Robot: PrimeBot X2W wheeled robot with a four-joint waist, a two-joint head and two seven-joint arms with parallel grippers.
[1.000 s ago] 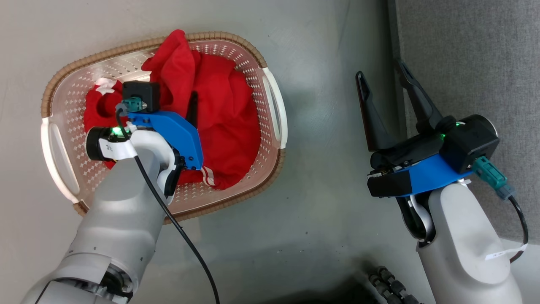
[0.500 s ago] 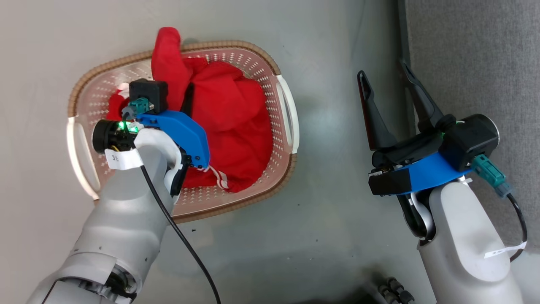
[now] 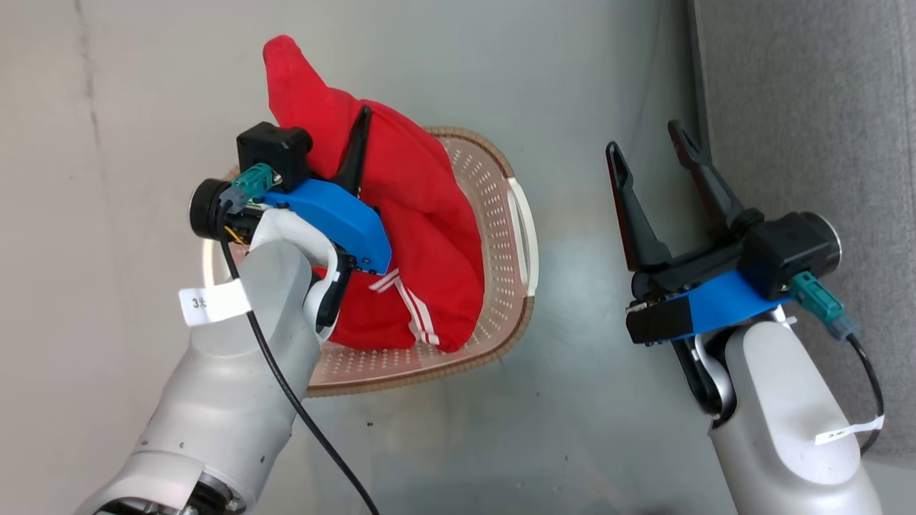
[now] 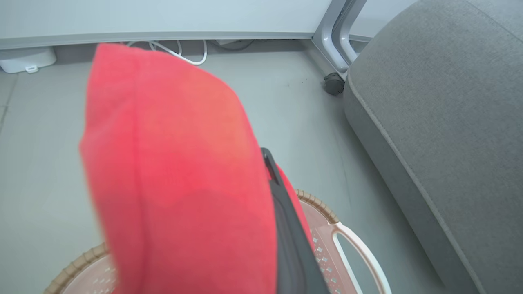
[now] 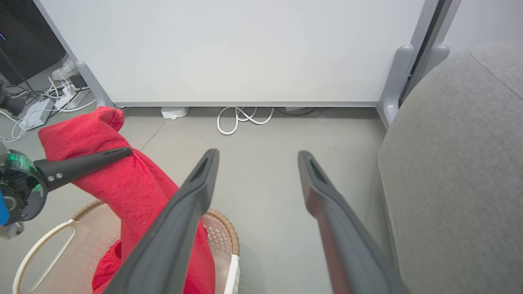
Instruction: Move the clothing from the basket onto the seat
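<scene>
My right gripper is going to grab the red garment (image 3: 288,67) next just below where my left gripper holds it and carry it onto the seat (image 3: 809,107).
My left gripper (image 3: 352,127) is shut on a red garment (image 3: 422,229) and holds it up above the basket (image 3: 501,343). The cloth drapes from the fingers down into the basket, its white stripes (image 3: 418,315) near the bottom. In the left wrist view the garment (image 4: 175,171) covers one finger; the other finger (image 4: 286,228) runs along its right side. I cannot tell whether the red cloth low in the basket is a second garment. My right gripper (image 3: 644,139) stands open and empty between the basket and the grey seat (image 3: 809,107), which also fills the right side (image 5: 457,163).
The grey floor (image 3: 572,400) separates basket and seat. A white panel wall (image 5: 245,49) stands ahead with a looped white cable (image 5: 241,118) at its foot. More cables and a power strip (image 5: 36,114) lie at the far left, with a white shoe (image 5: 65,69) behind them.
The left gripper has risen with the red garment, pulling most of it up out of the basket. The head camera has shifted, so the basket sits further right. The right gripper stayed open.
</scene>
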